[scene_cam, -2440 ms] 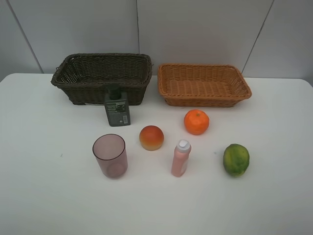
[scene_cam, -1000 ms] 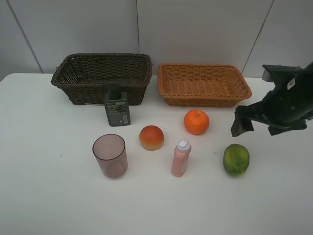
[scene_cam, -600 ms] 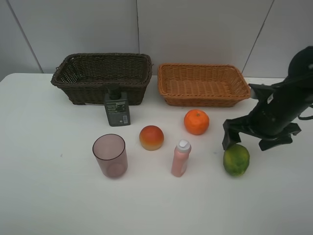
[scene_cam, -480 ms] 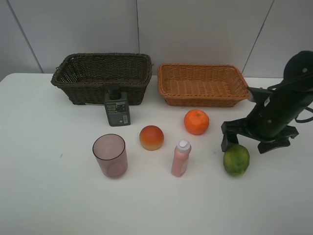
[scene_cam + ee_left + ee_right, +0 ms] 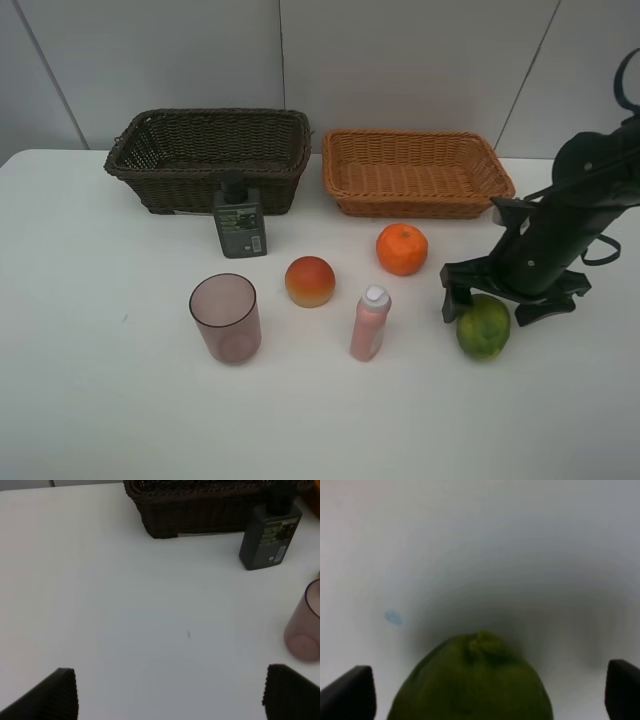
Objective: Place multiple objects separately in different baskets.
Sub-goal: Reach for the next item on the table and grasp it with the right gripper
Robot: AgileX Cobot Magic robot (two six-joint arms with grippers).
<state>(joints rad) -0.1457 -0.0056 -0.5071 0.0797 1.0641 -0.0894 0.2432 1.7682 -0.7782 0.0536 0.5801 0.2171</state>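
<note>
My right gripper needs to grab the green papaya-like fruit [image 5: 484, 330] by its rounded sides next, to put it in the light orange-brown basket [image 5: 420, 206].
The smooth green papaya-like fruit [image 5: 484, 330] lies at the right front of the white table. My right gripper [image 5: 490, 306] is open and straddles it from above, one finger on each side; the right wrist view shows the papaya-like fruit [image 5: 472, 680] close between the fingers. The orange [image 5: 402, 249], red-yellow fruit [image 5: 310, 281], pink white-capped bottle [image 5: 370, 323], mauve cup [image 5: 226, 318] and dark green bottle [image 5: 240, 220] stand on the table. The dark brown basket [image 5: 210, 115] and light orange-brown basket [image 5: 420, 206] are both empty. My left gripper [image 5: 170, 695] is open over bare table.
The two baskets stand side by side along the back wall. The left wrist view shows the dark green bottle [image 5: 270, 535], the cup [image 5: 305, 625] and the dark basket [image 5: 200, 515] ahead of the left gripper. The left arm is outside the exterior view.
My right arm has come in from the right edge, moved left and down, and its open fingers now straddle the green papaya-like fruit. No object has moved.
</note>
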